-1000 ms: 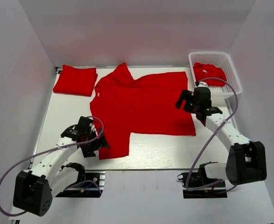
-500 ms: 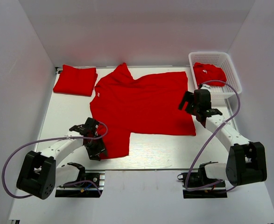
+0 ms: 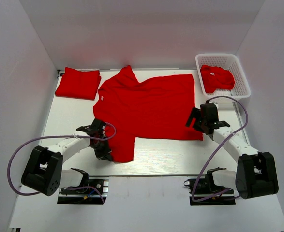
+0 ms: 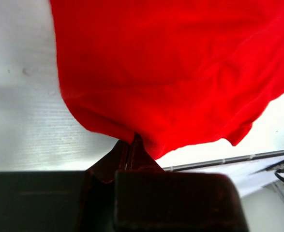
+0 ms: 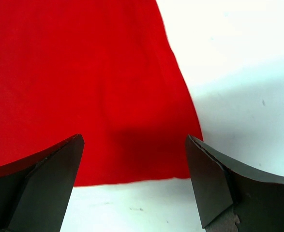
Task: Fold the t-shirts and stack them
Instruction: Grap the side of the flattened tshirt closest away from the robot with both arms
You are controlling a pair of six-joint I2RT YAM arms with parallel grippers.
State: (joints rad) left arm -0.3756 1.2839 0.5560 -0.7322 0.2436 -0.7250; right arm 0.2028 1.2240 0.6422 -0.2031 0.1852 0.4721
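Observation:
The red t-shirt should be grabbed with my right gripper by its near hem corner [image 3: 200, 137], opposite the t-shirt's sleeve in my other gripper, to fold the t-shirt's near side over.
One red t-shirt [image 3: 146, 106] lies spread flat across the middle of the table. My left gripper [image 3: 105, 152] is at the shirt's near left sleeve. In the left wrist view it [image 4: 132, 140] is shut on the cloth's edge [image 4: 171, 72], which puckers at the fingertips. My right gripper [image 3: 198, 126] hovers over the shirt's near right corner. Seen from the right wrist, it [image 5: 133, 140] stands open with the red hem corner [image 5: 108, 87] between its fingers and nothing held. A folded t-shirt [image 3: 79, 83] lies at the back left. Another t-shirt [image 3: 216, 78] lies crumpled in the basket.
A white mesh basket [image 3: 244, 79] stands at the back right, just beyond the right arm. White walls close in the table on three sides. Both arm bases and their cables sit at the near edge.
My left gripper slid right to the sleeve and went from open to shut on its edge. My right gripper moved nearer along the shirt's right side, still open.

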